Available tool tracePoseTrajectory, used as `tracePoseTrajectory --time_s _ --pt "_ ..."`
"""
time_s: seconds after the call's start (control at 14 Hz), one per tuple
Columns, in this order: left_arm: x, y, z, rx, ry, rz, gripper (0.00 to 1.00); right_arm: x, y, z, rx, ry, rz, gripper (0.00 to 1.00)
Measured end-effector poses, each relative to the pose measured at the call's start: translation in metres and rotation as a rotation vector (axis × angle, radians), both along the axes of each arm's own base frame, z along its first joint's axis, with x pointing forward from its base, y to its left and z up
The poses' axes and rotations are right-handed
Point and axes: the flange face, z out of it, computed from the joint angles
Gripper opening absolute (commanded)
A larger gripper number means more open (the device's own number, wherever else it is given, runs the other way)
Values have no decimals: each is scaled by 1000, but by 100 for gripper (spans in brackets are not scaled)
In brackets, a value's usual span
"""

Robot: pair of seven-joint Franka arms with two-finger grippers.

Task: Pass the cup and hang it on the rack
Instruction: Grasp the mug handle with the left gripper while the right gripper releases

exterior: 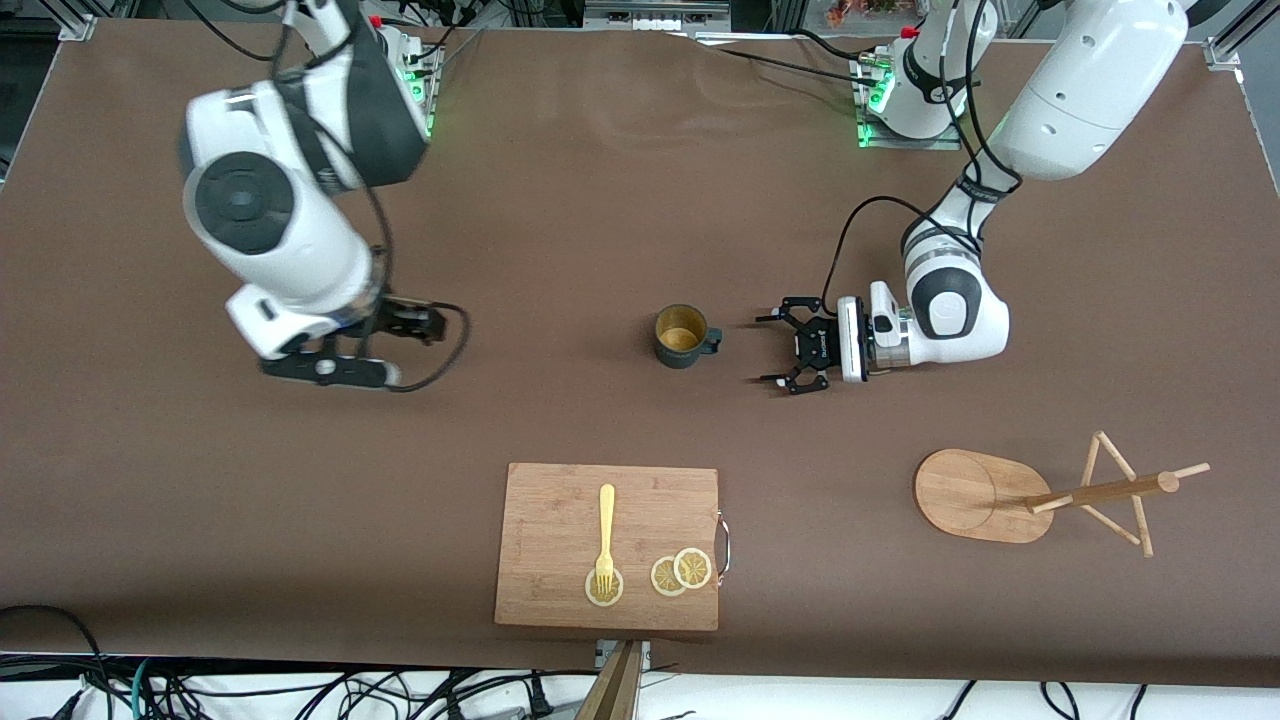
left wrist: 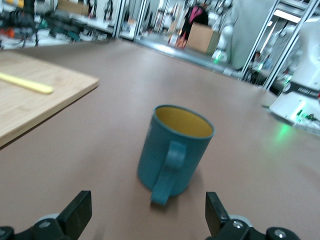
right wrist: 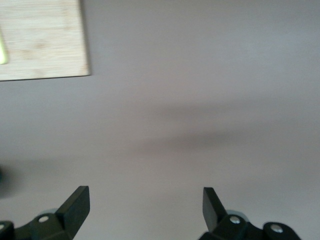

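Note:
My left gripper grabs the cup by its handle (exterior: 713,341) next, which keeps the teal cup's yellow opening (exterior: 680,329) free to slip over a rack peg.
The dark teal cup (exterior: 683,337) with a yellow inside stands upright mid-table, its handle pointing toward the left arm's end. My left gripper (exterior: 768,350) is open, low over the table just beside the cup on the handle side, apart from it. In the left wrist view the cup (left wrist: 175,150) sits ahead of my open left gripper (left wrist: 147,212), handle toward me. The bamboo rack (exterior: 1000,495) stands nearer the front camera at the left arm's end. My right gripper (exterior: 330,368) is open and empty over bare table toward the right arm's end; in its wrist view (right wrist: 145,202) it holds nothing.
A wooden cutting board (exterior: 560,520) lies nearer the front camera than the cup, with a yellow fork (exterior: 606,530) and lemon slices (exterior: 680,572) on it. The board also shows in the left wrist view (left wrist: 30,105) and the right wrist view (right wrist: 45,40).

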Motion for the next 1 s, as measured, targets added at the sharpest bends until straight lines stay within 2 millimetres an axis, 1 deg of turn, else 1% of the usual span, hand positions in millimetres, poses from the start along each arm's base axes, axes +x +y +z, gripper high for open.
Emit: tracePoseTrajectory --time_s 0.21,0.28,0.36,0.5,0.64,0.78,0.85,0.93,1.0 --pt "-24 -21 -40 -103 -15 19 100 6 -44 1 -10 53 51 100" --pt "-29 -27 -49 -127 -30 28 100 7 -60 3 4 75 72 100" --pt "-30 -31 -54 -142 -45 33 100 8 -80 10 35 77 82 100" --pt "-23 -38 -53 -156 -70 31 100 9 -125 29 110 72 67 100" --pt "-15 -43 -47 -163 -89 26 100 2 -169 56 152 49 24 100" --pt "-15 -49 -45 -166 -95 16 100 -13 -208 87 172 8 -23 100" --pt "-16 -52 -45 -166 -95 11 100 -25 -224 99 172 0 -35 100" --pt "-16 -53 -45 -166 -96 8 88 -38 -235 105 154 -2 -27 100" --pt "-15 -54 -44 -167 -101 8 77 -50 -242 107 126 0 0 100"
